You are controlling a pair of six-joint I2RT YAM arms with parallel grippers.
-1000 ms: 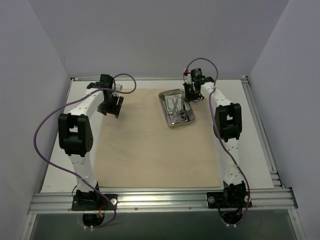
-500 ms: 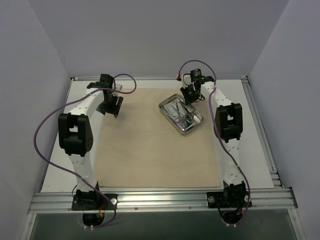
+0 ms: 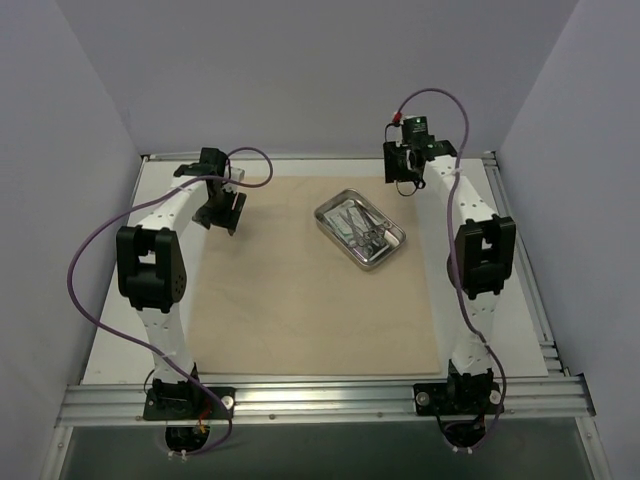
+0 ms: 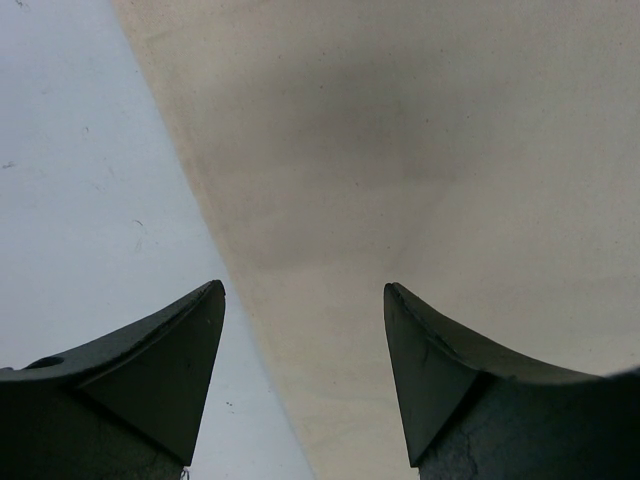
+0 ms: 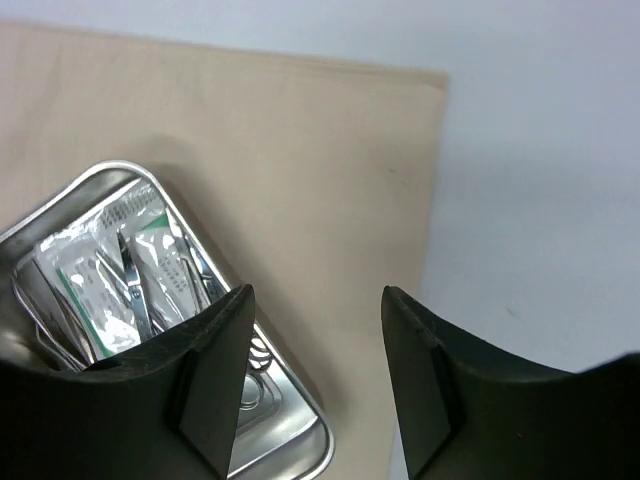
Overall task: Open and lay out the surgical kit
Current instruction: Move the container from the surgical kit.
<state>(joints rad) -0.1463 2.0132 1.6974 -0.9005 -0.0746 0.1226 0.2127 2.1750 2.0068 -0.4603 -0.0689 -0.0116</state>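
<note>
Next, my right gripper grabs the steel tray's rim (image 3: pixel 399 243) at the clamp-handle end. Then it turns the tray straight on the cloth.
The beige cloth wrap (image 3: pixel 300 290) lies spread flat on the table. On its far right part sits the steel tray (image 3: pixel 388 253), turned at an angle. It holds white packets (image 5: pixel 92 272) and slim scissor-handled clamps (image 5: pixel 258 352). My right gripper (image 3: pixel 403 175) hangs open above the cloth's far right corner, just beyond the tray, with nothing between its fingers. In the right wrist view the right gripper (image 5: pixel 317 292) has the tray's rim (image 5: pixel 300 405) beside its left finger. My left gripper (image 4: pixel 304 286) is open and empty over the cloth's far left edge (image 4: pixel 240 270).
White tabletop (image 3: pixel 500 260) borders the cloth on both sides. Grey walls enclose the table on the left, back and right. The aluminium rail (image 3: pixel 320 400) with both arm bases runs along the near edge. Purple cables loop off each arm.
My right gripper has opened, let go of the tray and drawn back and up to the far right. The tray was swung to a diagonal and shifted slightly nearer. The left arm has not moved.
</note>
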